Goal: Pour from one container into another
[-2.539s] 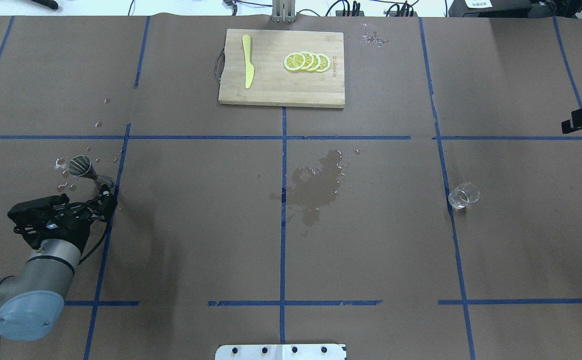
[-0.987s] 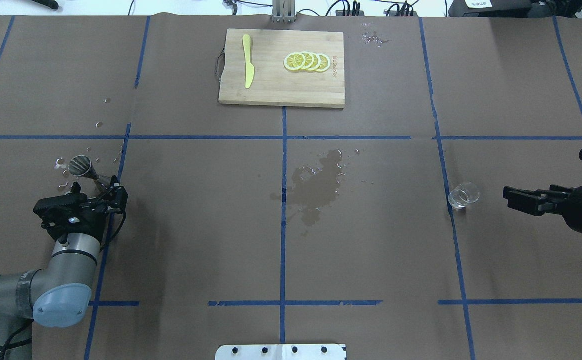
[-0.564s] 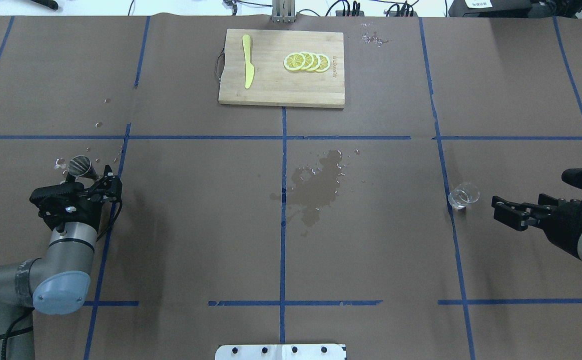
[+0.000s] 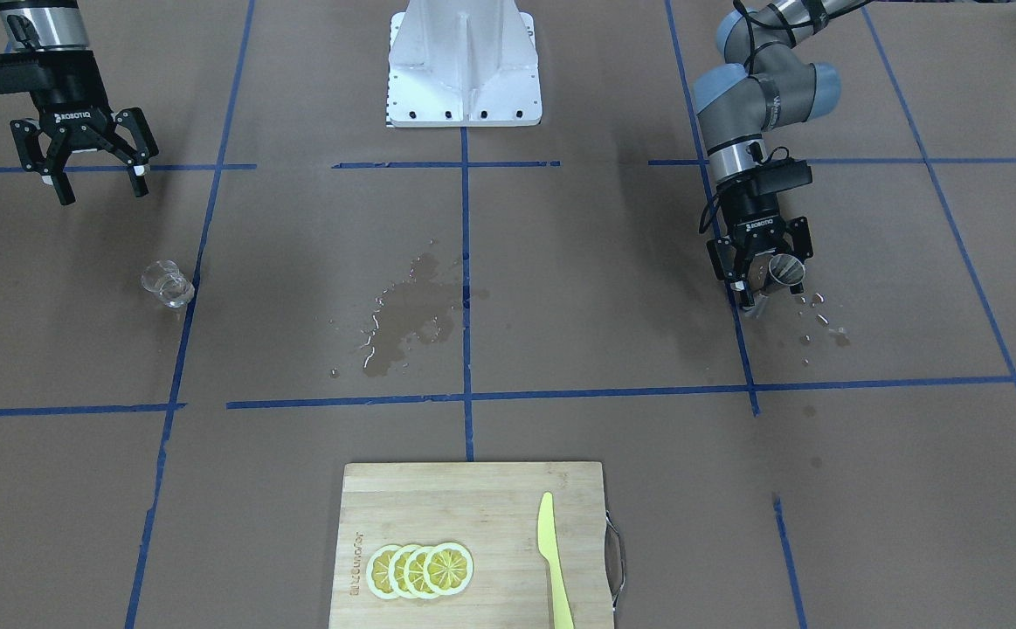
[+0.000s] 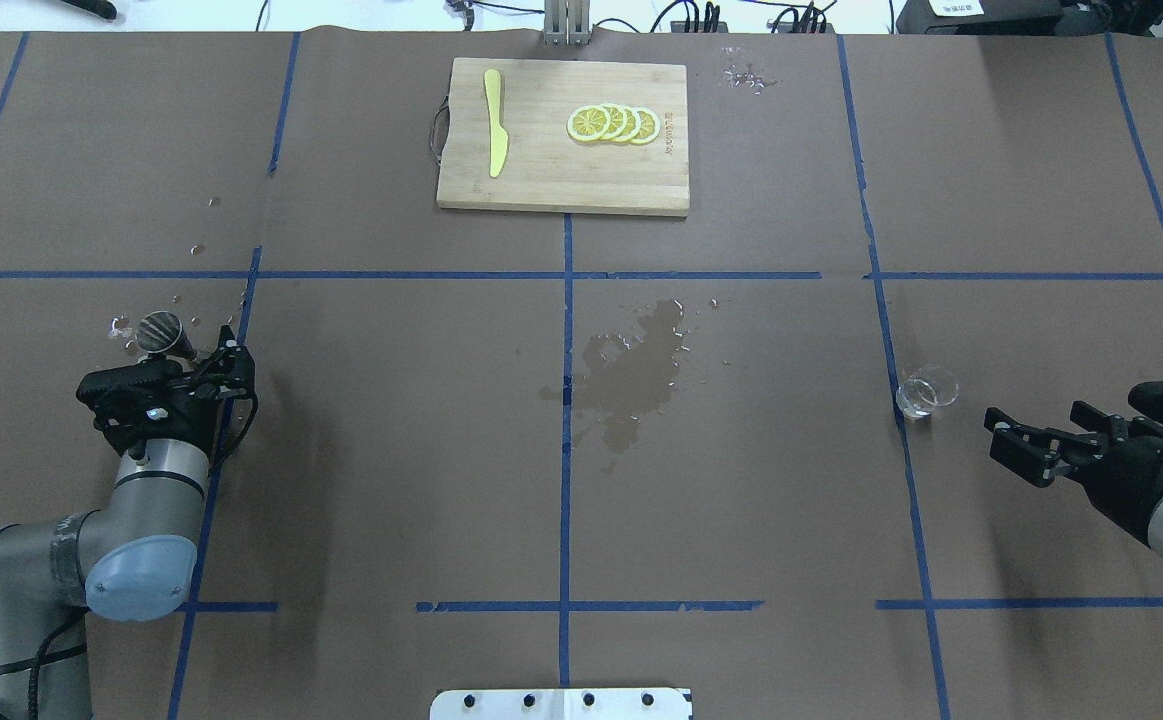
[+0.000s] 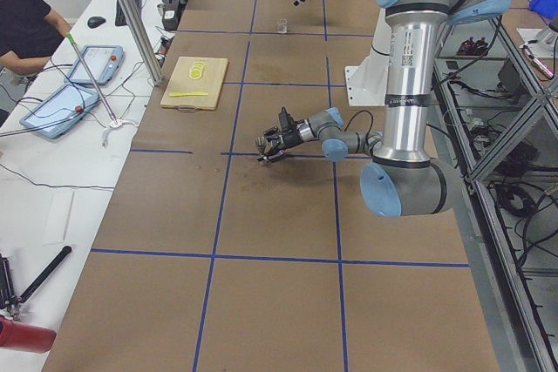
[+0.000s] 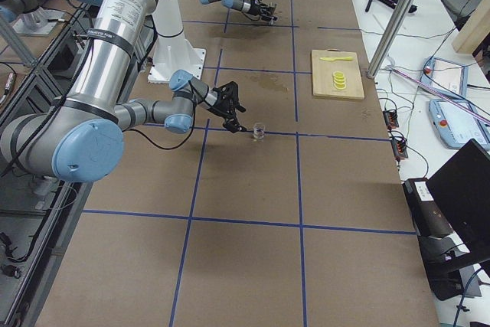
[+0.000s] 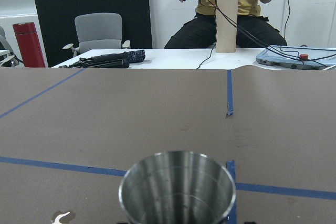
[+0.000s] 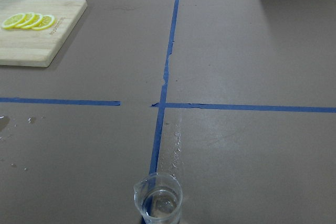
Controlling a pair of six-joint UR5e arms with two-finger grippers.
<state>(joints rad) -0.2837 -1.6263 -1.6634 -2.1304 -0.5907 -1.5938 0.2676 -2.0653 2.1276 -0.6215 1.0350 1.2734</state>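
Note:
My left gripper next grips the steel jigger by its lower half [image 4: 753, 302], so the steel jigger's wide cone [image 4: 786, 271] will stay free to catch the pour.
The steel jigger [image 5: 159, 328] stands upright at the table's left, wide cone up; it fills the bottom of the left wrist view [image 8: 177, 187]. My left gripper [image 4: 765, 284] is open, with a finger on either side of the jigger's lower half, which it hides from overhead. At the right, the small clear glass cup [image 5: 926, 392] sits on a blue tape line, low in the right wrist view [image 9: 157, 200]. My right gripper [image 5: 1009, 445] is open and points at the cup from a short way off, nothing between its fingers.
A wooden cutting board [image 5: 541, 180] with lemon slices [image 5: 613, 123] and a yellow knife [image 5: 494, 135] lies at the far middle. A wet spill [image 5: 636, 375] darkens the paper at the centre, and drops [image 4: 822, 319] lie around the jigger. The robot's base plate [image 4: 464, 61] is at the near edge.
My left gripper has moved forward to straddle the jigger. The right arm has come in from the right edge and swung down to point at the cup.

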